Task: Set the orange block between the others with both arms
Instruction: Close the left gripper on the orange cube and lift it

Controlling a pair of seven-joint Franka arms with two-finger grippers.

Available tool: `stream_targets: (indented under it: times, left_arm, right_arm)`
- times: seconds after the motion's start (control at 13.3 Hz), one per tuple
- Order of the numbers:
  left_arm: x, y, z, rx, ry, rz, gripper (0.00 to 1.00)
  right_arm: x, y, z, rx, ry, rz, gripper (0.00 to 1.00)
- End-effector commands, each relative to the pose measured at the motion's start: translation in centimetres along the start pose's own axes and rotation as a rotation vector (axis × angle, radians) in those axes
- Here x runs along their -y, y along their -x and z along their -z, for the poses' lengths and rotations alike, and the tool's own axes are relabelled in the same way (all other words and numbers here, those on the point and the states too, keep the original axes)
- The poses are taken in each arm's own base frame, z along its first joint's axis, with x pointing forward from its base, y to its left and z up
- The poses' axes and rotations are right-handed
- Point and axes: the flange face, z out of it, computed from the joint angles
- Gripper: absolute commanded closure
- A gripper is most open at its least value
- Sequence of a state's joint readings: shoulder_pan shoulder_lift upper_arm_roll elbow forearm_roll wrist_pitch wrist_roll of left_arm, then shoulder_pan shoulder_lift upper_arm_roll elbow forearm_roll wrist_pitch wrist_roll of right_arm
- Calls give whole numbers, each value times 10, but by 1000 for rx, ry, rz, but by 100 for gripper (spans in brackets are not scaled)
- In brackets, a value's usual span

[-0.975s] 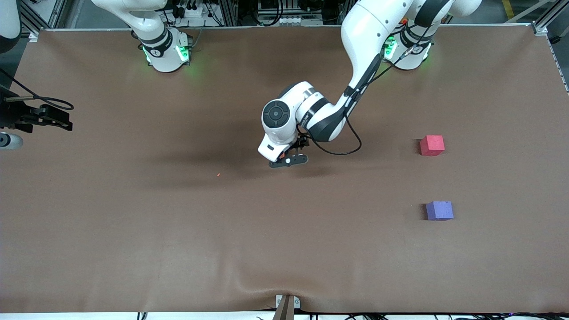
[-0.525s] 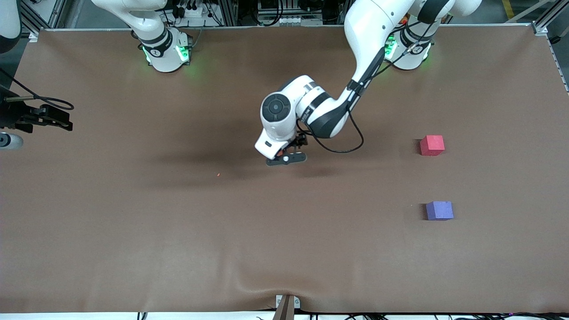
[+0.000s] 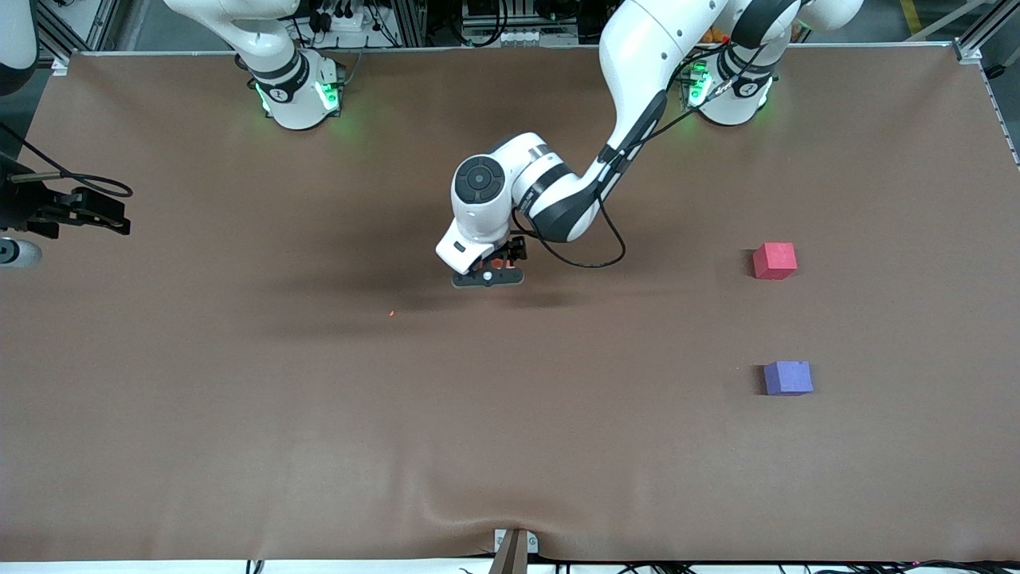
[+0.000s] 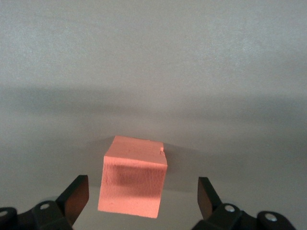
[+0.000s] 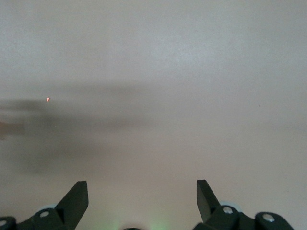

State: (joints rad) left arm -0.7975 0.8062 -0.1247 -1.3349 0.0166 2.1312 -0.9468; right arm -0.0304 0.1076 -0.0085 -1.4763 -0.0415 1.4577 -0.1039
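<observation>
My left gripper should next grab the orange block's opposite sides, to place it between the red-pink cube (image 3: 774,261) and the purple-blue cube.
The orange block (image 4: 134,184) sits on the brown table cloth near the table's middle; in the front view only a sliver of it (image 3: 496,262) shows under the left hand. My left gripper (image 4: 141,184) is open and hovers above the block, touching nothing. The others, a red-pink cube (image 3: 774,261) and a purple-blue cube (image 3: 788,378), stand apart toward the left arm's end, the purple-blue one nearer the front camera. My right gripper (image 5: 142,189) waits open and empty over bare cloth at the right arm's end (image 3: 111,217).
A tiny orange crumb (image 3: 391,313) lies on the cloth between the two grippers. A metal bracket (image 3: 514,546) sits at the table's front edge, where the cloth (image 3: 239,414) wrinkles. Both green-lit arm bases stand along the back edge.
My left gripper has moved toward the right arm's end of the table, staying open. The cubes and the right arm have not moved.
</observation>
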Motion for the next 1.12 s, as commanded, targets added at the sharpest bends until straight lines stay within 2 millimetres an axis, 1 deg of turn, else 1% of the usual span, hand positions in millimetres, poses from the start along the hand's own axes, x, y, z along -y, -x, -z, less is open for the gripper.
stream_targets:
  times: [0.0, 0.15, 0.3, 0.38, 0.6, 0.9, 1.05]
  left_arm:
    - [-1, -3, -1, -26, -1, -29, 0]
    - [-3, -4, -9, -33, 11, -29, 0]
    - [-7, 8, -25, -32, -18, -60, 0]
    - [-7, 9, -29, -47, -36, -79, 0]
    - [-6, 9, -35, -59, -52, -96, 0]
    - [-6, 10, -47, -59, -52, -100, 0]
    - [-6, 10, -46, -60, -49, -96, 0]
  right_arm:
    - [1, 3, 6, -5, -15, 2, 0]
    - [2, 3, 6, -5, -15, 4, 0]
    - [2, 3, 6, -5, -15, 4, 0]
    - [2, 3, 6, -5, -15, 4, 0]
    - [2, 3, 6, -5, -15, 4, 0]
    - [2, 3, 6, -5, -15, 4, 0]
    - [2, 3, 6, -5, -15, 4, 0]
